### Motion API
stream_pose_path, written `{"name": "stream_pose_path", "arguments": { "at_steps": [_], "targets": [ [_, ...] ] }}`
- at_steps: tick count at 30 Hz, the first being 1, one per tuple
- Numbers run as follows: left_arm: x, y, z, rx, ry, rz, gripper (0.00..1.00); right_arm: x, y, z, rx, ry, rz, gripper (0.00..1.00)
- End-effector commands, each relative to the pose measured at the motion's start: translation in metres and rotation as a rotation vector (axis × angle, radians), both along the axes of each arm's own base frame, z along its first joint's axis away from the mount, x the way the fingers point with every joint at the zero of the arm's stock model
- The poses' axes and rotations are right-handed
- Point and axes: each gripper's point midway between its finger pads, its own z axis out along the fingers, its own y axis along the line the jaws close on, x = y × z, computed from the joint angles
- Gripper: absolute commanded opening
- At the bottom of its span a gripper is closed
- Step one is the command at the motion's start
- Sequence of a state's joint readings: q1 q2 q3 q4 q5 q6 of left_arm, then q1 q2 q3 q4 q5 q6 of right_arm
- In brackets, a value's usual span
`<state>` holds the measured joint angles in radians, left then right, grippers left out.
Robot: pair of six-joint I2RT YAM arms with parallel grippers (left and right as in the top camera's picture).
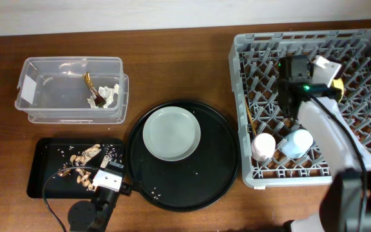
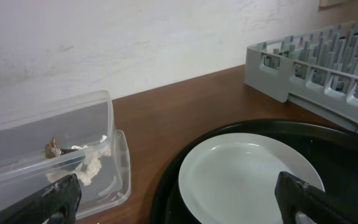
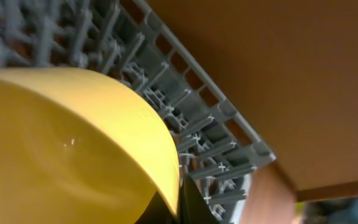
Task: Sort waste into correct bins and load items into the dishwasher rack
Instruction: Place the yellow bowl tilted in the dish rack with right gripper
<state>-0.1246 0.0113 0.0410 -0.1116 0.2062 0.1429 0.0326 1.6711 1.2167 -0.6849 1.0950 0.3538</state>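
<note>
The robot's right gripper should keep holding the yellow bowl and move it about 5 cm to the left and about 2 cm down before letting go, because the bowl's edge at the gripper's fingers hangs above the tops of the pegs.
The grey rack [image 1: 366, 38] stands at the right. My right gripper [image 1: 301, 77] is over its middle, shut on the rim of the yellow bowl [image 3: 73, 149], pinched at the jaws [image 3: 180, 202]. In the overhead view only a sliver of the bowl [image 1: 337, 84] shows. The pink cup [image 1: 263, 145], blue cup [image 1: 297, 143] and chopsticks [image 1: 250, 119] sit in the rack. The pale grey plate [image 1: 171, 133] lies on the round black tray [image 1: 218, 161]. My left gripper [image 1: 111, 175] is open and empty, raised over the small black tray.
The clear tub [image 1: 40, 71] at the back left holds the white tissue [image 1: 108, 95] and brown-gold wrapper [image 1: 90, 84]. The shallow black tray [image 1: 44, 174] at the front left holds food scraps [image 1: 82, 161]. A few crumbs lie on the round tray.
</note>
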Motion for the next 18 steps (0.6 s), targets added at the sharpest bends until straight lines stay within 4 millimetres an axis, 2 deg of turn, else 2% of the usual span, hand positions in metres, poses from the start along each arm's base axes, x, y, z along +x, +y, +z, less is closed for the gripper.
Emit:
{"name": "stream_pose_path", "arguments": {
  "at_steps": [1, 2, 4, 7, 8, 9, 10, 12, 13, 15, 16, 17, 18],
  "targets": [
    [0.000, 0.000, -0.003, 0.015, -0.004, -0.003, 0.99, 0.009, -0.002, -0.016, -0.121, 0.203, 0.038, 0.04],
    [0.000, 0.000, -0.003, 0.015, -0.004, -0.004, 0.99, 0.012, 0.008, -0.024, -0.110, 0.228, 0.071, 0.04],
    [0.000, 0.000, -0.003, 0.015, -0.004, -0.003, 0.99, 0.016, 0.047, -0.040, -0.045, 0.297, 0.197, 0.04],
    [0.000, 0.000, -0.003, 0.015, -0.004, -0.003, 0.99, 0.009, 0.086, -0.047, -0.027, 0.315, 0.268, 0.05],
    [0.000, 0.000, -0.003, 0.015, -0.004, -0.003, 0.99, 0.005, 0.100, -0.049, -0.015, 0.316, 0.293, 0.18],
    [0.000, 0.000, -0.003, 0.015, -0.004, -0.004, 0.99, 0.004, 0.110, -0.050, 0.012, 0.326, 0.321, 0.35],
    [0.000, 0.000, -0.003, 0.015, -0.004, -0.003, 0.99, 0.003, 0.122, -0.050, 0.062, 0.338, 0.355, 0.41],
    [0.000, 0.000, -0.003, 0.015, -0.004, -0.003, 0.99, 0.002, 0.151, -0.042, 0.185, 0.354, 0.433, 0.42],
    [0.000, 0.000, -0.003, 0.015, -0.004, -0.003, 0.99, -0.001, 0.174, -0.035, 0.282, 0.367, 0.492, 0.42],
    [0.000, 0.000, -0.003, 0.015, -0.004, -0.004, 0.99, -0.013, 0.243, -0.019, 0.542, 0.395, 0.659, 0.44],
    [0.000, 0.000, -0.003, 0.015, -0.004, -0.004, 0.99, -0.022, 0.276, -0.017, 0.670, 0.413, 0.737, 0.44],
    [0.000, 0.000, -0.003, 0.015, -0.004, -0.003, 0.99, -0.039, 0.323, -0.019, 0.855, 0.449, 0.840, 0.47],
    [0.000, 0.000, -0.003, 0.015, -0.004, -0.004, 0.99, -0.046, 0.342, -0.021, 0.933, 0.467, 0.883, 0.47]
  ]
}}
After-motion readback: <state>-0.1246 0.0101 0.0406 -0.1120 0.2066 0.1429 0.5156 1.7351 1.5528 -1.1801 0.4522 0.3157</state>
